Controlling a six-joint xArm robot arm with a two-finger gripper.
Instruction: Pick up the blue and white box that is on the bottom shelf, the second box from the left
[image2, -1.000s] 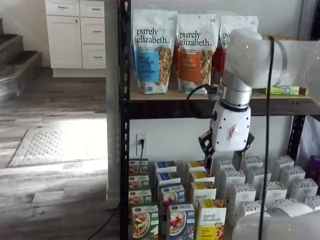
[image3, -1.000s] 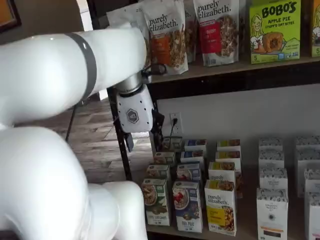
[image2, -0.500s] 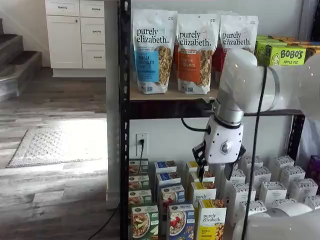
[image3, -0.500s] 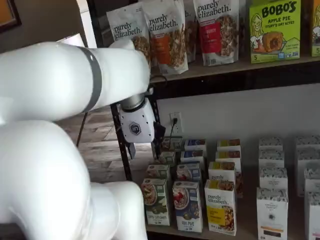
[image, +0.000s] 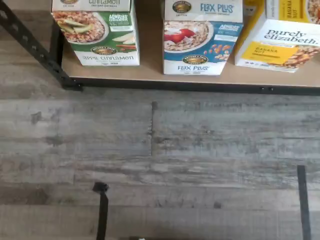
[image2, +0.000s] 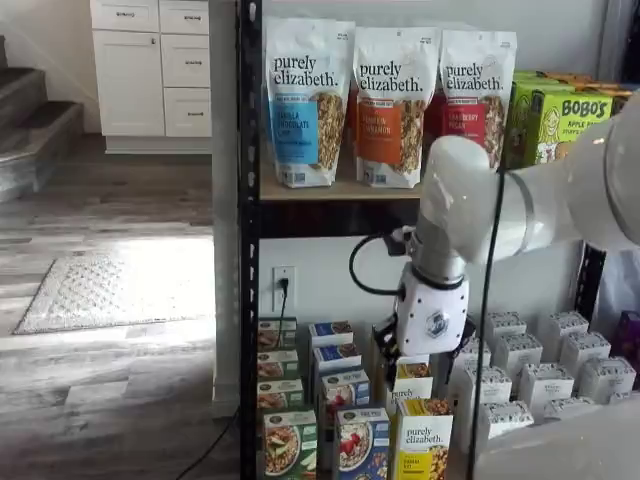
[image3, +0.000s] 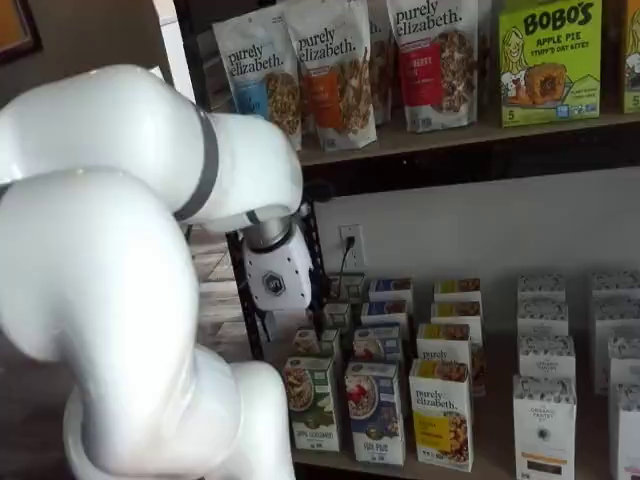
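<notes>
Next, my gripper grabs the blue and white box by its front and back sides, since cartons stand close to it on both sides.
The blue and white box (image2: 362, 446) stands at the front of the bottom shelf (image3: 492, 436), between a green carton and a yellow one. It also shows in the other shelf view (image3: 375, 411), and the wrist view shows its face with a bowl and red berries (image: 200, 44). My gripper (image2: 425, 356) hangs above the rows behind it, a little to the right, with its black fingers spread apart and nothing between them. It also shows in the other shelf view (image3: 268, 322), up and left of the box. Two thin dark bars in the wrist view are strips on the floor (image: 102, 212).
A green carton (image2: 290, 446) and a yellow carton (image2: 422, 442) flank the box closely. White boxes (image2: 545, 385) fill the shelf's right side. Granola bags (image2: 390, 100) and green snack boxes (image3: 550, 60) sit on the tier above. The rack's black post (image2: 248, 260) stands left. My bulky white arm (image3: 120, 300) blocks much of one view.
My arm has swung left and come down, bringing the gripper from under the upper tier to just above the cereal cartons. Its fingers have stayed apart.
</notes>
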